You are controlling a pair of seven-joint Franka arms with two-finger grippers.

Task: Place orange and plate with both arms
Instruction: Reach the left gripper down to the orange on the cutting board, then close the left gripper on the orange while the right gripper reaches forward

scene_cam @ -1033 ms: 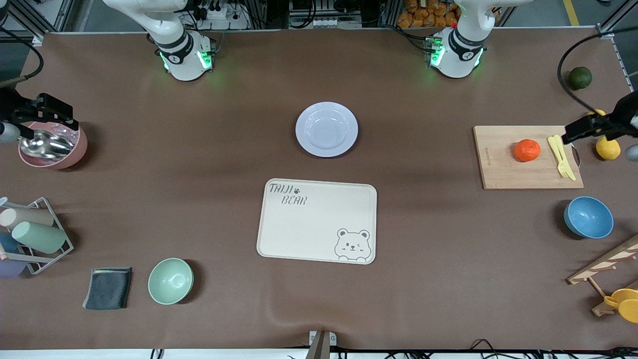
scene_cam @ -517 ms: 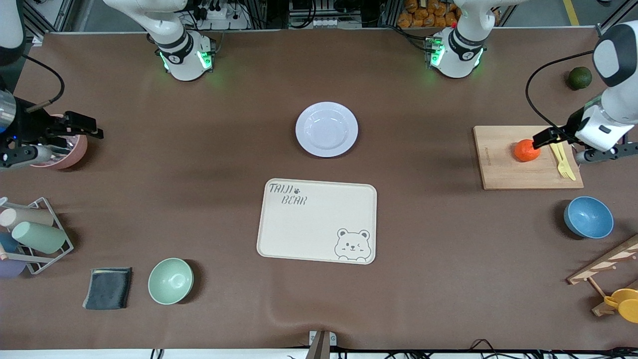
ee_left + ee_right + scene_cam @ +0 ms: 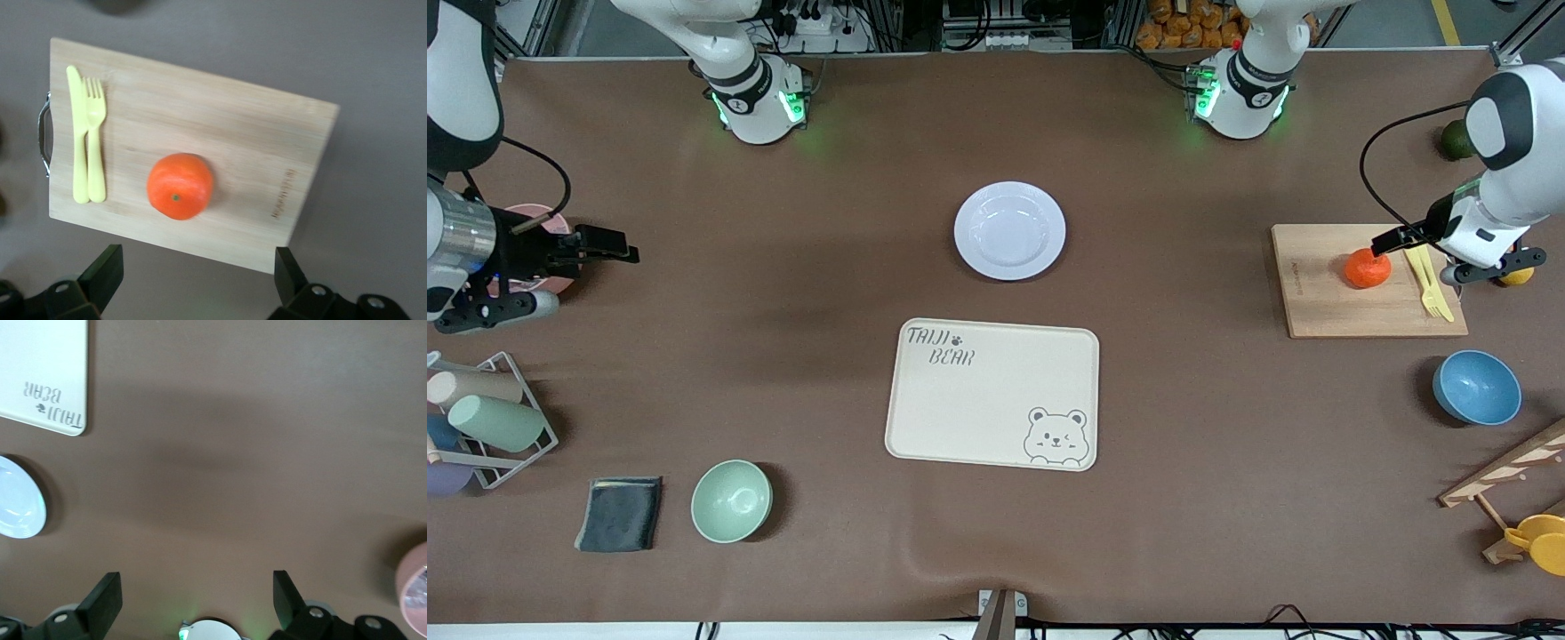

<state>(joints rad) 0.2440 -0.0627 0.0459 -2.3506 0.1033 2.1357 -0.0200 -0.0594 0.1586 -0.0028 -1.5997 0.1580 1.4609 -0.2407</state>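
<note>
My left gripper should next grab the orange by its round middle to set it on the white plate.
The orange lies on a wooden cutting board toward the left arm's end of the table. My left gripper hangs open in the air by the board's fork end. Nothing is between its fingers, and the board's edge and bare table show there in the left wrist view. The pale plate sits on the table near the middle, farther from the front camera than the bear tray. My right gripper hangs open and empty beside the pink bowl.
A yellow fork and knife lie on the board beside the orange. A blue bowl, a lemon and a dark green fruit are near the left arm's end. A mint bowl, dark cloth and cup rack are near the right arm's end.
Both arms have swung in from the table's ends. The left gripper has come over the board toward the orange, and the right gripper has moved off the pink bowl. Both stay open.
</note>
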